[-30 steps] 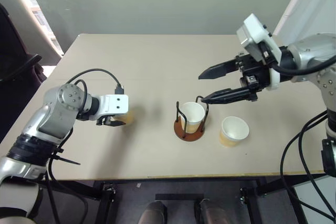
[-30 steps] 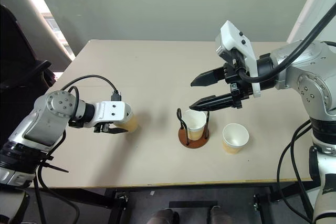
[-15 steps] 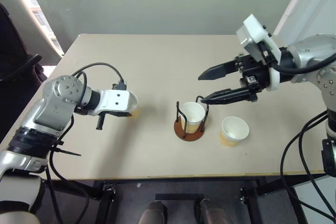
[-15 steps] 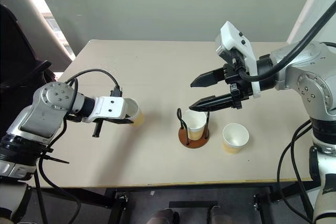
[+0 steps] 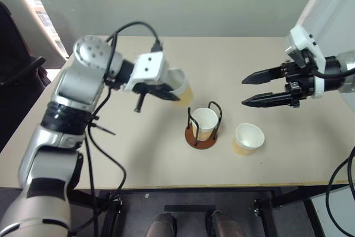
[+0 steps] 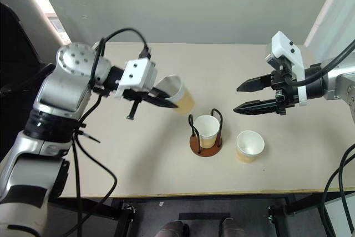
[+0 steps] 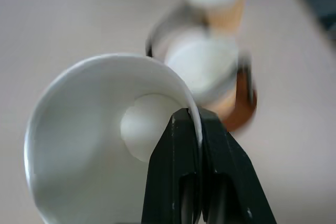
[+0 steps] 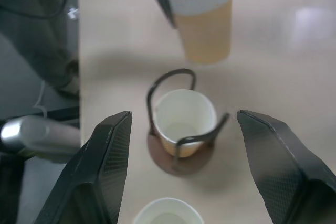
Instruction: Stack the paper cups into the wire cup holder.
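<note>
The standing paper cup needs to be stacked into the wire cup holder (image 5: 198, 139), so my right gripper will next grip that paper cup by its rimmed side (image 5: 259, 138).
My left gripper (image 5: 165, 92) is shut on the rim of a paper cup (image 5: 181, 88), one finger inside and one outside. It holds the cup tilted in the air, up and to the left of the wire cup holder (image 5: 198, 139). In the left wrist view the black fingers (image 7: 185, 177) pinch the cup's white wall (image 7: 89, 145). A second paper cup (image 5: 203, 121) stands inside the holder's wire loops. The third cup (image 5: 247, 138) stands upright on the table just right of the holder. My right gripper (image 5: 243, 92) hovers open and empty above and to the right of both.
The beige table (image 5: 138, 159) has its front edge close below the holder and a plain wall behind. A dark chair (image 5: 16, 70) stands off the table's left side. A black cable (image 5: 130, 26) loops above my left wrist.
My left gripper shut on the cup's rim at the left, then lifted it up and right toward the holder. My right gripper drew back to the right, still open.
</note>
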Robot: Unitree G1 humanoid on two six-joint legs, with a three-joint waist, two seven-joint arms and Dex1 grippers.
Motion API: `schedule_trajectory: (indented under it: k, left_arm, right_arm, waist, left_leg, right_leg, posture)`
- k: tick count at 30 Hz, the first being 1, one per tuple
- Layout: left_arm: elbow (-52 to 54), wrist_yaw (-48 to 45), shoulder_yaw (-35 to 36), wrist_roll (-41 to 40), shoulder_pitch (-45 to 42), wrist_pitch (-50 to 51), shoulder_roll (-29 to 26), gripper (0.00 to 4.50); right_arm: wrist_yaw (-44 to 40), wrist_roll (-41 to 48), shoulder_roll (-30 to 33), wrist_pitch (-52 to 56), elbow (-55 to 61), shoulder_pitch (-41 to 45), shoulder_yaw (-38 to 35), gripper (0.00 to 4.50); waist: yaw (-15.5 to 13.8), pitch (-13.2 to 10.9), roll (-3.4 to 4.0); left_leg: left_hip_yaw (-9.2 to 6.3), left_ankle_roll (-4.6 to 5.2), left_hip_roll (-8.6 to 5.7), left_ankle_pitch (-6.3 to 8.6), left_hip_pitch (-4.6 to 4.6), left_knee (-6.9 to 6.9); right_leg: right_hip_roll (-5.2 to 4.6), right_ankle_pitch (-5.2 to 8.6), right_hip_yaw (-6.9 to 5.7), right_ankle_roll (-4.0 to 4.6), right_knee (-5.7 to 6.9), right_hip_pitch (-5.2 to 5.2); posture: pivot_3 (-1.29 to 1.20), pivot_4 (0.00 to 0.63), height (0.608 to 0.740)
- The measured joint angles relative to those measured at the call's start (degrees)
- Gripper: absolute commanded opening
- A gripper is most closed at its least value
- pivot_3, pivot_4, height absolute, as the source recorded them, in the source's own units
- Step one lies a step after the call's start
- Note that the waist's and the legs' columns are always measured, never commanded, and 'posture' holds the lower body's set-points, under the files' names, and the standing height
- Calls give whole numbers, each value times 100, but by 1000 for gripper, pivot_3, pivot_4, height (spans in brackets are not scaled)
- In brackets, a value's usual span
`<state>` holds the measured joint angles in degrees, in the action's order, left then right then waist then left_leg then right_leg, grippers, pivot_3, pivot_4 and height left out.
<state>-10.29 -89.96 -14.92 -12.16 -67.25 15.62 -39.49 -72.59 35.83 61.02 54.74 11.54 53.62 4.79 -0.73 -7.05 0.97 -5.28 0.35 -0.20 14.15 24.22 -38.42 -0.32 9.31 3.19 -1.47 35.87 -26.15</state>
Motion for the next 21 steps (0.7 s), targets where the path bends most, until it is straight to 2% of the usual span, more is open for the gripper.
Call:
schedule_trajectory:
  k: [8,21]
  left_arm:
    - [-538,-26,-645,-605,-660,102,362,61]
    - [-1024,-30,-1537,-834,-703,-413,352,61]
  right_arm:
    - [273,151,46,138,296,-244,-416,3309]
    - [810,541,226,519,733,-676,-1051,3309]
  waist:
    - [2,0,2]
    - [-33,-1,4]
  left_leg:
    - [3,18,1,10,-2,-19]
    - [4,50,-3,29,26,-67]
  right_leg:
    - [0,6,4,-24,-6,16]
    - [0,-4,5,-64,-58,34]
  posture:
    - [0,150,740]
    - [0,150,740]
